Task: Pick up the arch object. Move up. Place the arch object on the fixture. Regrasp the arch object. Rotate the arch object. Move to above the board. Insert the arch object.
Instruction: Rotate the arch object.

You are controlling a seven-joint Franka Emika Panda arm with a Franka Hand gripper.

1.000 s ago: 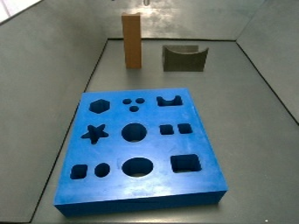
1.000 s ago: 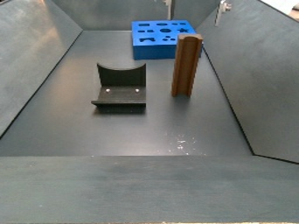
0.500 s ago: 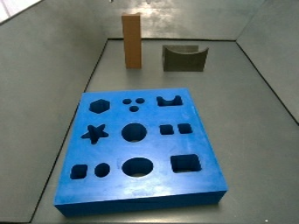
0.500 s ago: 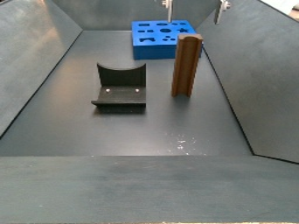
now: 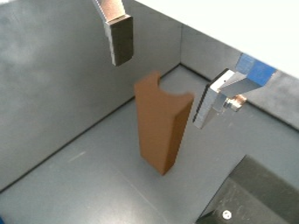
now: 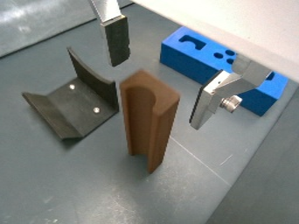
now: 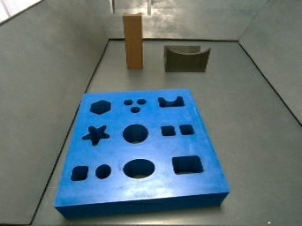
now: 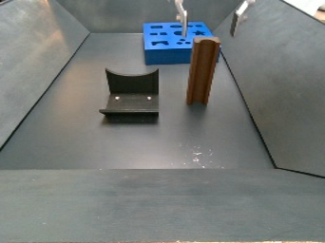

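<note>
The gripper should next pick up the arch object by its notched top end, so the arch object's lower end stays free to go into the blue board (image 7: 147,150).
The arch object (image 7: 134,41) is a brown wooden bar standing upright on the floor near the back wall, also seen in the other side view (image 8: 202,71). Both wrist views show its top end from above (image 5: 162,122) (image 6: 147,118). My gripper (image 6: 159,92) hangs open above it, with one finger (image 6: 115,39) on each side of the bar's top and apart from it. In a side view only the fingertips (image 8: 181,17) show, just above the bar. The fixture (image 8: 129,93) (image 7: 185,58) sits beside the bar. The blue board (image 7: 147,150) (image 8: 176,42) lies flat.
Grey walls close in the floor on the sides and back (image 7: 71,26). The bar stands near a side wall (image 8: 254,85). The fixture (image 6: 70,105) is close to the bar on the side away from that wall.
The gripper has come down; its fingertips now show further into a side view, nearer the bar's top. The bar, fixture and board have not moved.
</note>
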